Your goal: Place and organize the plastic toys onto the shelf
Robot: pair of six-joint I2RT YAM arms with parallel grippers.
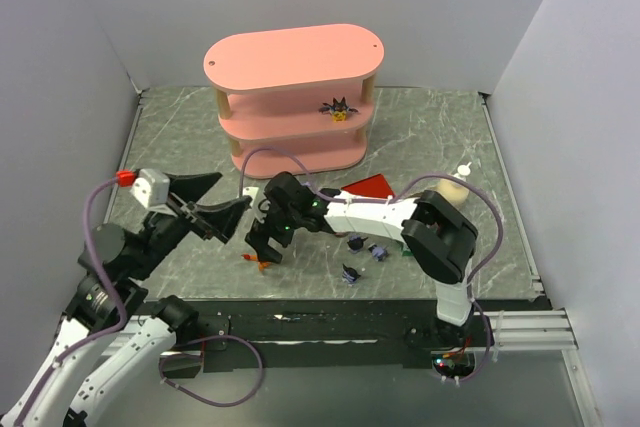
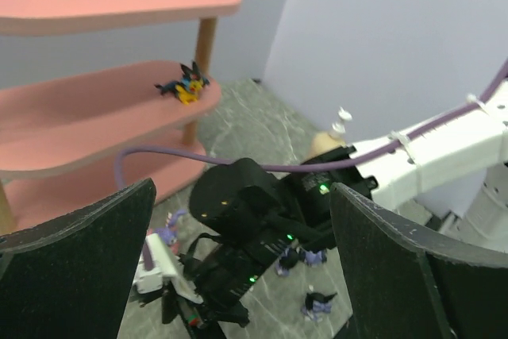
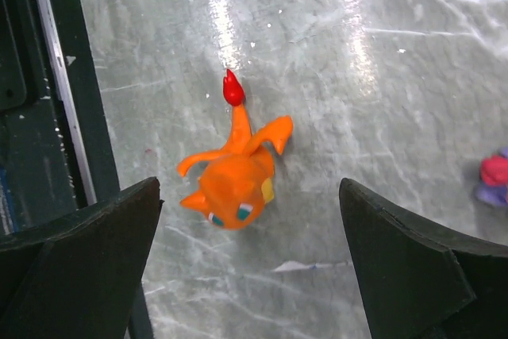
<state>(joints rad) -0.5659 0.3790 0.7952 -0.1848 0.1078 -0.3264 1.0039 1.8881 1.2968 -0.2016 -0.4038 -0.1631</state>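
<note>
The fingers of my right gripper are above the head of the orange toy (image 1: pixel 261 262) (image 3: pixel 236 175), so they would miss it if they closed now. They should go lower before they close on the toy.
The pink shelf (image 1: pixel 293 97) stands at the back of the table, and the spiky black and yellow toy (image 1: pixel 339 108) sits on its middle tier, also in the left wrist view (image 2: pixel 185 85). The orange toy (image 3: pixel 236 176) lies on the table near the front edge (image 1: pixel 258 260). My right gripper (image 1: pixel 264 250) hangs open just above it, its fingers either side (image 3: pixel 250 188), not touching. Dark pointed-ear toys (image 1: pixel 357 243) (image 1: pixel 349 273) lie under the right arm. A lilac-pink toy (image 3: pixel 496 180) lies further off. My left gripper (image 1: pixel 222 195) is open and empty, raised at the left (image 2: pixel 242 188).
A flat red box (image 1: pixel 368 185) lies in front of the shelf. A pale bottle with a white top (image 1: pixel 455 182) stands at the right behind the right arm. The dark front rail (image 3: pixel 55 117) runs close beside the orange toy. White walls enclose the table.
</note>
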